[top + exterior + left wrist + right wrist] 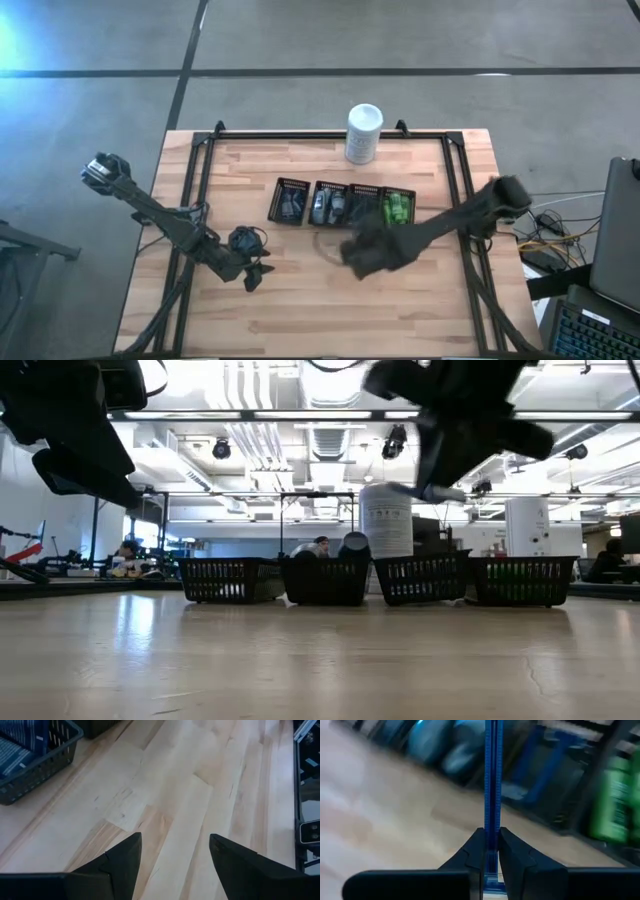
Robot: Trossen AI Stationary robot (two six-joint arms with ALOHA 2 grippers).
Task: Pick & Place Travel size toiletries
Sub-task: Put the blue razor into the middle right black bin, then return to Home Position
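I need to move the blue stick [493, 780] about 12 cm across, toward the basket of blue sticks, and lower it about 4 cm before my right gripper lets go of it, because it is over wood beside the basket.
A row of black mesh baskets [345, 203] stands mid-table, holding dark blue-ended sticks [290, 205], grey tubes [325, 206] and green bottles [398, 208]. My right gripper [357, 258] hovers just on the near side of the baskets, shut on a thin blue stick-like toiletry [491, 780]. In the right wrist view the green bottles [615, 795] show blurred beyond it. My left gripper [250, 277] is open over bare wood near the table's left side, on the near side of the leftmost basket [35, 755]. In the low view both arms hang high above the table. My right gripper pinches the blue stick between its two fingers [470, 852], by the end farthest from the wrist camera. The rest of the stick runs crosswise to the fingers, up towards the wrist camera. The low view shows the gripper [450, 430] well above the tabletop, so the stick is lifted clear.
A large white canister [363, 133] stands at the table's far edge behind the baskets. A black frame rail [330, 135] runs round the tabletop. Bare wood [330, 310] lies along the near half of the table. Cables and a laptop [600, 300] sit off the right edge.
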